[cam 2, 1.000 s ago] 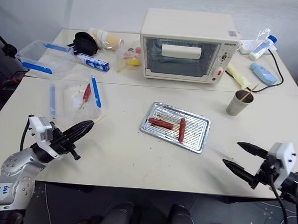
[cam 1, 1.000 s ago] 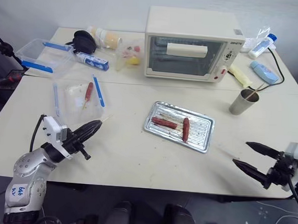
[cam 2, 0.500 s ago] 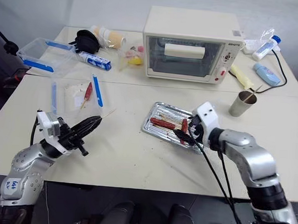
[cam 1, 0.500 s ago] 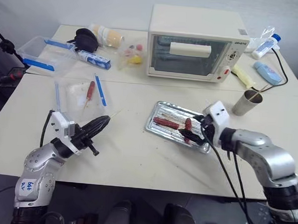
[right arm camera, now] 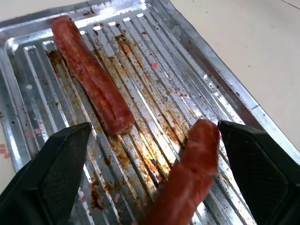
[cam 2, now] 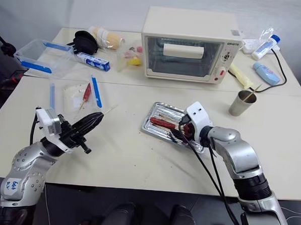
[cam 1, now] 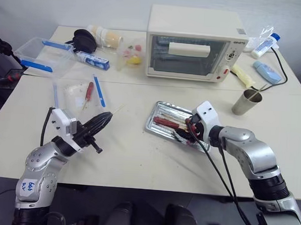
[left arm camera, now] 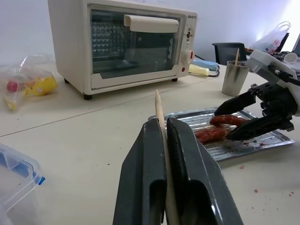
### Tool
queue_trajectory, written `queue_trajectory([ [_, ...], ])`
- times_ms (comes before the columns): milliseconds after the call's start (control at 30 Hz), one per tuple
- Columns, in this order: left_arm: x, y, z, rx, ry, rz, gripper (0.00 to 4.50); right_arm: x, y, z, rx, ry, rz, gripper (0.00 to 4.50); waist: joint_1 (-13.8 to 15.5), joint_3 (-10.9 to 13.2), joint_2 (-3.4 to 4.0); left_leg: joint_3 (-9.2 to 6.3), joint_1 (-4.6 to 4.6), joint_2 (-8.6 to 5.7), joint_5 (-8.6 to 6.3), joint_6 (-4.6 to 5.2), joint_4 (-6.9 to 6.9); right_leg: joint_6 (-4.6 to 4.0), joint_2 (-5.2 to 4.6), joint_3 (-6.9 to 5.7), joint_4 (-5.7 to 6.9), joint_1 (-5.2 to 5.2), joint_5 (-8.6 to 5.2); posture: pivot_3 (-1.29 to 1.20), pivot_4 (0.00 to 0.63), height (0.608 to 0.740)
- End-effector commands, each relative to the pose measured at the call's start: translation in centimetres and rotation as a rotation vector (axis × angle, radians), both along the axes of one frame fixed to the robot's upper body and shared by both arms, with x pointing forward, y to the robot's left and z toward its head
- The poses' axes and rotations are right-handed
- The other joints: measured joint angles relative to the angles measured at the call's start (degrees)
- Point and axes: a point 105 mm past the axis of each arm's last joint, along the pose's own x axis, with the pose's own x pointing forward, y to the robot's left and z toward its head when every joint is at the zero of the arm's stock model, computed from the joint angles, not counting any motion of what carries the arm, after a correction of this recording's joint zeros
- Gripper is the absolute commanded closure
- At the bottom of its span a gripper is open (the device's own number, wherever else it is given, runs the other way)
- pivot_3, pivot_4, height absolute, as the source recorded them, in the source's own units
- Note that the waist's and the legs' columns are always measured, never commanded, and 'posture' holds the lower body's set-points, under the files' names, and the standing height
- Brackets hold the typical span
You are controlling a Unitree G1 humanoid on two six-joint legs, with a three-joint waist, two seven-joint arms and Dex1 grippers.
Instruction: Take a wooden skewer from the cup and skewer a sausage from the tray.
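My right gripper grabs the sausage by its middle (right arm camera: pixel 183 187) next. This keeps the sausage steady and leaves an end (right arm camera: pixel 204 133) free to be skewered.
The tray (cam 1: pixel 162 112) lies mid-table with two reddish-brown sausages on its ribbed floor. My right gripper (cam 1: pixel 182 133) is low over the tray and open. Its fingers (right arm camera: pixel 61 173) stand on either side of the sausage (right arm camera: pixel 192 171) without touching it. The other sausage (right arm camera: pixel 91 77) lies beside it. My left gripper (cam 1: pixel 102 121) hovers above the table left of the tray, shut on the wooden skewer (left arm camera: pixel 158 105), whose tip points toward the tray. The cup (cam 1: pixel 246 101) stands to the right of the tray with another stick in it.
A cream toaster oven (cam 1: pixel 194 44) stands behind the tray. A clear box with blue clips (cam 1: pixel 42 54) and a clear plastic tray holding a skewered sausage (cam 1: pixel 88 93) lie at the left. White-and-blue bottles (cam 1: pixel 267 72) and a black cable sit behind the cup.
My right arm has swung in from the table's front right edge to the tray, its gripper open around the sausage. My left gripper has kept its grip on the skewer and hardly moved.
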Motion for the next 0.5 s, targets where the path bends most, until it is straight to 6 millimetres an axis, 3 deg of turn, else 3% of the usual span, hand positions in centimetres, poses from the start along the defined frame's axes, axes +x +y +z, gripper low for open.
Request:
queue_trajectory([
  [33,-0.2,-0.4,1.1,0.002,-0.048,-0.010,4.50,0.2,-0.4,0.2,-0.005,-0.001,-0.006,0.02,0.0,0.0,0.00,0.00,0.00,0.00,0.00,0.00,0.00,0.00,0.00,0.00,0.00,-0.01,0.00,0.00,0.150,0.740],
  [300,-0.2,-0.6,0.9,-0.003,-0.048,-0.015,4.50,0.5,-0.9,0.5,0.008,-0.014,-0.014,0.02,0.0,0.0,0.00,0.01,0.00,0.00,0.00,0.00,0.00,0.00,0.00,0.01,0.02,-0.01,0.00,0.00,0.150,0.740],
  [500,-0.1,-0.5,1.0,0.002,-0.051,-0.020,4.50,-0.6,-1.9,0.4,-0.026,0.014,0.061,0.02,0.1,0.0,0.00,0.01,-0.01,-0.01,0.00,0.01,0.00,0.00,-0.01,0.01,0.00,-0.01,0.00,0.00,0.150,0.740],
])
